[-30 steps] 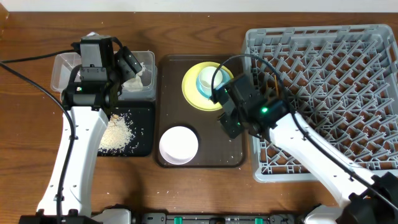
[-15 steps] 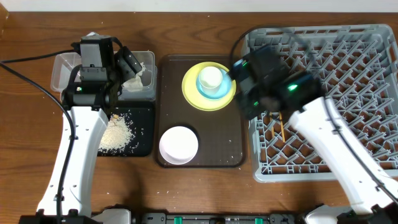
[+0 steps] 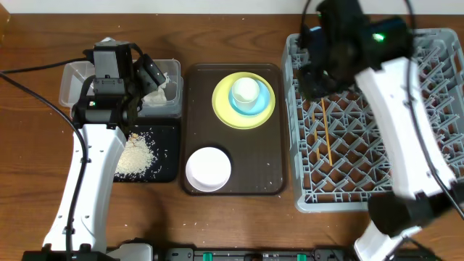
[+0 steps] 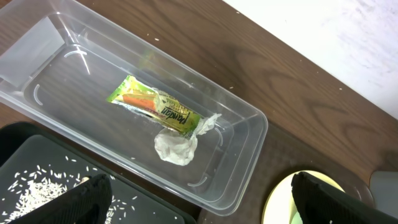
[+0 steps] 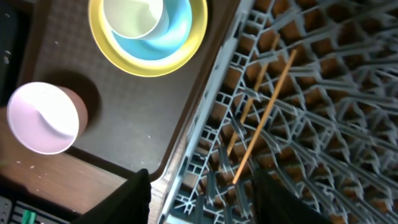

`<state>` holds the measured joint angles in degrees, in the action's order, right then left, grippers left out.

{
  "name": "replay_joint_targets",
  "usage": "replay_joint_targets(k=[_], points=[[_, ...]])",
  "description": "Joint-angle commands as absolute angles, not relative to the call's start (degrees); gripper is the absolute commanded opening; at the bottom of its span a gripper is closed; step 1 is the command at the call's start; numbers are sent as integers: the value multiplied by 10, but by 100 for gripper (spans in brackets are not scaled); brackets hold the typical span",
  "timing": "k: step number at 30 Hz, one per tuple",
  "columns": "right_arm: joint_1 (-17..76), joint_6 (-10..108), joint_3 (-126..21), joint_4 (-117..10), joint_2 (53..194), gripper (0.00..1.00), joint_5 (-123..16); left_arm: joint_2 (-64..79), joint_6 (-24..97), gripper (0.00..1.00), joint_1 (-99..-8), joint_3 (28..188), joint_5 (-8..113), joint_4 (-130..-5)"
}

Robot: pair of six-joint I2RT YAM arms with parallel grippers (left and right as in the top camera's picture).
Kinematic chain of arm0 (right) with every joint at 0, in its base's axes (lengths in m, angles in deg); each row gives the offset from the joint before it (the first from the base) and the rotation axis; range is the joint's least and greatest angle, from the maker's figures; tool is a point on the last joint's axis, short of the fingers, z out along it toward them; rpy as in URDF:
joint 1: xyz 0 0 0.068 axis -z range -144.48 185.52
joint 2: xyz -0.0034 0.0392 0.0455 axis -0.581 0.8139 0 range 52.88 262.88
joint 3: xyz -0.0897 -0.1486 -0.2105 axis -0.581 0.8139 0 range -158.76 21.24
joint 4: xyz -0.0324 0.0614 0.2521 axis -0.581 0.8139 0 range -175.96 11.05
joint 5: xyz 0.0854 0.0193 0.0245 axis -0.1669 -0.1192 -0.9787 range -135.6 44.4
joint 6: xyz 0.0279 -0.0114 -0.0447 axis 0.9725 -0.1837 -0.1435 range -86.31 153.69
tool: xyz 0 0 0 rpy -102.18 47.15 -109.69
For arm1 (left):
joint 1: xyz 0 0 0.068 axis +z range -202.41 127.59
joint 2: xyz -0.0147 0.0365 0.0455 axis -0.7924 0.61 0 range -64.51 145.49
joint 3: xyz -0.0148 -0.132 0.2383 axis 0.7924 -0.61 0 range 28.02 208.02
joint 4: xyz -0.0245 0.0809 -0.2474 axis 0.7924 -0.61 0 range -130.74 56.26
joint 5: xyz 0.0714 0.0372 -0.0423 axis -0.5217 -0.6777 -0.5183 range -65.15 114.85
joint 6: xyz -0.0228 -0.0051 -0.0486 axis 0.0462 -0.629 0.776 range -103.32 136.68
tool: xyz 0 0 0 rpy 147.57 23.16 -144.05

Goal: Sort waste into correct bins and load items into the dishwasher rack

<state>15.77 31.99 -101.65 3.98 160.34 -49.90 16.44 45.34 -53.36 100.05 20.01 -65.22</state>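
I need to pinch the white cup (image 3: 245, 89) next with my right gripper, by the side at its rim, so the cup's base stays free to load tipped into the rack.
My left gripper (image 3: 154, 76) is open and empty above the clear tub (image 3: 72, 80). In the left wrist view the tub (image 4: 249, 134) holds the yellow-green wrapper (image 4: 155, 106) and the white tissue (image 4: 176, 148). Rice crumbs (image 3: 136, 154) lie in the black tray (image 3: 168, 156). My right gripper (image 3: 319, 83) is open and empty over the left side of the grey rack (image 3: 406, 109). The chopsticks (image 5: 264, 115) lie in the rack (image 5: 323, 155). The white cup (image 3: 245, 89) sits in the blue bowl (image 3: 255, 106) on the yellow plate (image 3: 221, 101). The pinkish bowl (image 3: 208, 168) stands nearer the front.
The plate and both bowls sit on a large brown serving tray (image 3: 272, 156) between the bins and the rack. A black cable (image 3: 29, 83) runs across the table at the left. A few rice grains lie on the brown tray.
My right arm has swung from the brown tray's right edge up and back over the rack's far left. The chopsticks now show lying in the rack. The left arm has not moved.
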Motion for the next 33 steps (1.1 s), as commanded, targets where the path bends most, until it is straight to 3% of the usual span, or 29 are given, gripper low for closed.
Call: replay_joint_targets(k=[1,4,8,10,33], points=[[135,324,-1027,26,1651,51,-504,167,452,95,-531,1009,197,-652],[110,324,-1027,-21,1681,51,-505,167,452,95,-531,1009,197,-652],[73,324,-1027,-74,1705,32,-506,167,452,95,-531,1009,197,-652],[56,324,-1027,-96,1712,28,-504,167,452,95,-531,1009,197,-652],[13,324,-1023,-189,1866,23,-489,167,452,95,-531,1009,197,-652]])
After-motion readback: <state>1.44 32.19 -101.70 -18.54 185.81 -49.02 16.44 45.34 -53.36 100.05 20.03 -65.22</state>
